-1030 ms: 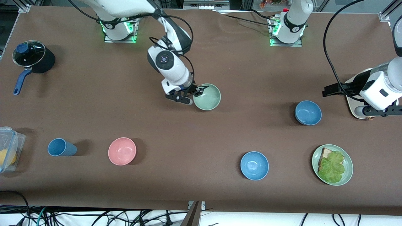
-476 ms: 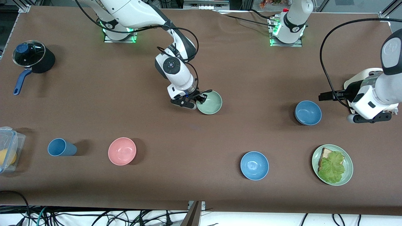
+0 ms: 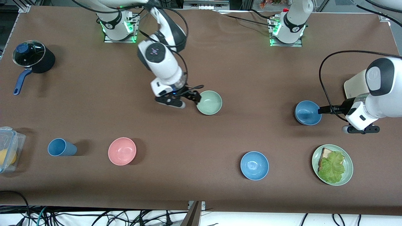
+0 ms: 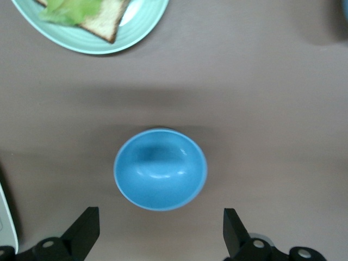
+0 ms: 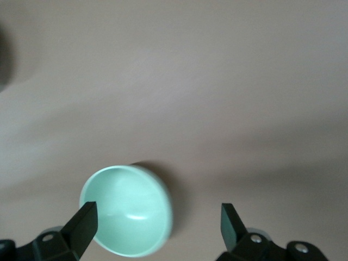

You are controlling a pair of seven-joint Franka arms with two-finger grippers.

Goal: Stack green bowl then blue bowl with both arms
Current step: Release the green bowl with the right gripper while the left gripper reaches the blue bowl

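The left gripper grips the blue bowl's rim [image 3: 319, 108] next, to stack the muted blue bowl in the pale green bowl [image 3: 209, 102].
The pale green bowl [image 3: 209, 102] sits upright on the brown table, mid-table. My right gripper [image 3: 182, 99] is open just beside its rim, on the right arm's side. In the right wrist view the green bowl [image 5: 128, 217] lies low between the spread fingers [image 5: 81, 223], untouched. The muted blue bowl [image 3: 308, 112] sits toward the left arm's end. My left gripper [image 3: 361, 129] hangs open and empty in the air beside it. In the left wrist view the blue bowl [image 4: 160, 169] lies just ahead of the open fingers [image 4: 87, 228].
A brighter sky-blue bowl [image 3: 254, 165] and a green plate [image 3: 348, 171] with bread and lettuce lie nearer the camera. A pink bowl [image 3: 122, 151], blue cup [image 3: 61, 147], plastic box [image 3: 8, 149] and lidded pot [image 3: 31, 58] are toward the right arm's end. A cream toaster [image 3: 353, 84] stands by the left arm.
My right gripper set the green bowl down a little nearer the camera, let go of its rim and drew back. My left gripper moved from over the cream toaster to beside the blue bowl.
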